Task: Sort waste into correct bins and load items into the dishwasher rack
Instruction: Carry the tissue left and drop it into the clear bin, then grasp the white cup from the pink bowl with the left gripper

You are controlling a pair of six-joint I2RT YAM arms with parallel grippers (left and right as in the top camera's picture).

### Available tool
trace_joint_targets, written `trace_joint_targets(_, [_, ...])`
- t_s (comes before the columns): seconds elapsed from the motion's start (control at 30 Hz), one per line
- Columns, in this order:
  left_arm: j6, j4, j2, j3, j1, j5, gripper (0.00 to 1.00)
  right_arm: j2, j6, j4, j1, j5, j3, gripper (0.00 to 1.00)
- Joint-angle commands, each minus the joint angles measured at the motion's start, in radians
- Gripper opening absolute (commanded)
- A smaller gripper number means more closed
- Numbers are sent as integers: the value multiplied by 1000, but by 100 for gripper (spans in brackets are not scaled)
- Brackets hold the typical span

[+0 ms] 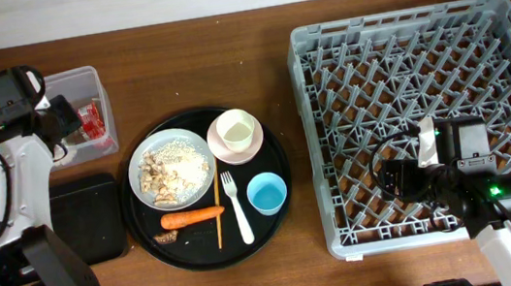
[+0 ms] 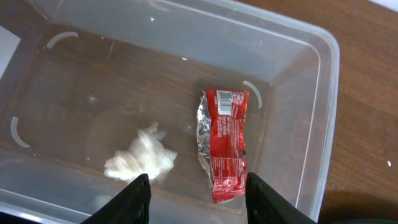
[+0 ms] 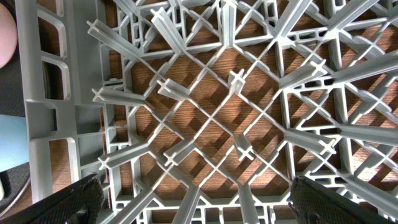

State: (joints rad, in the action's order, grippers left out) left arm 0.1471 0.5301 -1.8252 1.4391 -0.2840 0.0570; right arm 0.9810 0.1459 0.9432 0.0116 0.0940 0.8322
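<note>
My left gripper should next grab the cream cup by its rim (image 1: 224, 128), leaving its base free, to hand it to my right gripper for racking.
My left gripper (image 2: 199, 202) hangs open over the clear tub (image 2: 323, 93), nothing between its fingers. On the tub's floor lie the red wrapper (image 2: 224, 146) and the white tissue (image 2: 142, 157). The round black tray (image 1: 146, 236) carries a grey plate (image 1: 199, 148) of beige scraps (image 1: 166, 171), a carrot (image 1: 191, 216), a brown bit (image 1: 167, 238), chopsticks (image 1: 219, 216), a white fork (image 1: 237, 209), a blue cup (image 1: 267, 193) and a cream cup (image 1: 236, 126) in a pink bowl (image 1: 225, 152). My right gripper (image 3: 196, 202) stands wide open above the grey rack (image 3: 186, 93), holding nothing.
A shallow black rectangular tray (image 1: 89, 217) lies left of the round tray, just below the tub (image 1: 82, 78). The rack (image 1: 419, 45) fills the right half of the wooden table. The left arm (image 1: 16, 182) reaches along the table's left side.
</note>
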Motion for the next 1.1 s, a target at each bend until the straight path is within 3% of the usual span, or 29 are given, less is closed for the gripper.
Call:
trace_joint_targets(0.0, [-6,-2,2,15,-7,0,49,-4,-6,1,5,-12,17,99])
trace_joint_targets(0.07, [-6,9,6,15,-7,-27,45,-4,-6,4,5,-12,17,99])
trace_joint_targets(0.2, [-5,16,64,16,35,-309,42,-4,-6,3,5,-12,17,99])
trace_joint_targets(0.27, [-5,44,85,16,135,-465,42,-4,-6,3,5,-12,17,99])
trace_joint_targets(0.43, [-5,183,59,15,412,-464,43,-4,-6,3,5,-12,17,99])
trace_joint_targets(0.57, [-5,201,3,15,558,-315,43,-4,-6,3,5,-12,17,99])
trace_joint_targets(0.63, [-5,208,-30,15,582,-291,42,-4,-6,3,5,-12,17,99])
trace_joint_targets(0.7, [-5,212,-72,15,584,-271,30,-4,-6,4,5,-12,17,99])
trace_joint_targets(1.07, [-5,243,-84,14,585,-241,31,-4,-6,4,5,-12,17,99])
